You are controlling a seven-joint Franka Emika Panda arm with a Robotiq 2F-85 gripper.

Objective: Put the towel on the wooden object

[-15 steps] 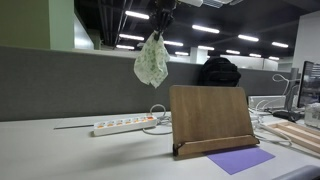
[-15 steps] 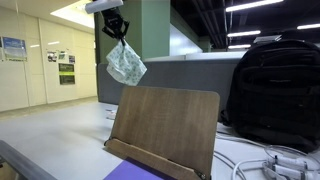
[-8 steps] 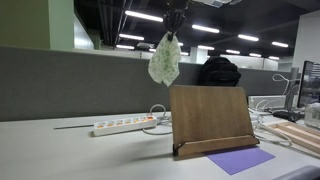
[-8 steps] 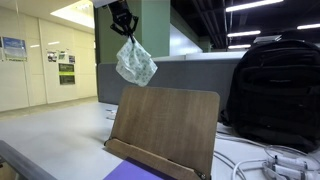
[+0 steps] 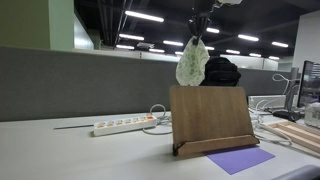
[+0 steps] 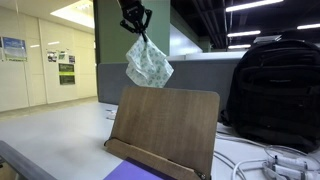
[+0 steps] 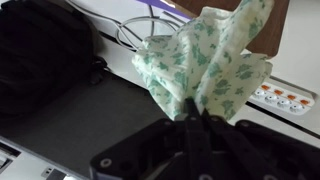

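Observation:
The towel's lower edge reaches only the book stand's top edge (image 5: 208, 88). My gripper will keep holding the towel (image 5: 191, 63) until it overlaps the upper front of the wooden book stand.
My gripper (image 5: 199, 22) is shut on a pale green floral towel (image 5: 191, 63), which hangs bunched below it in the air. In both exterior views the towel (image 6: 148, 66) hangs just above the top edge of the wooden book stand (image 5: 208, 118), which stands upright and tilted back on the desk (image 6: 165, 125). In the wrist view the towel (image 7: 205, 65) fills the middle, pinched between my black fingers (image 7: 192, 118), with the wooden stand's top (image 7: 283, 14) at the upper right.
A white power strip (image 5: 122, 126) with cables lies on the desk left of the stand. A purple sheet (image 5: 240, 160) lies in front of the stand. A black backpack (image 6: 274, 88) stands behind it. A grey partition (image 5: 80, 85) runs along the back.
My gripper has carried the hanging towel sideways along the wooden stand; it was near its left end and now hangs further right, over its top edge.

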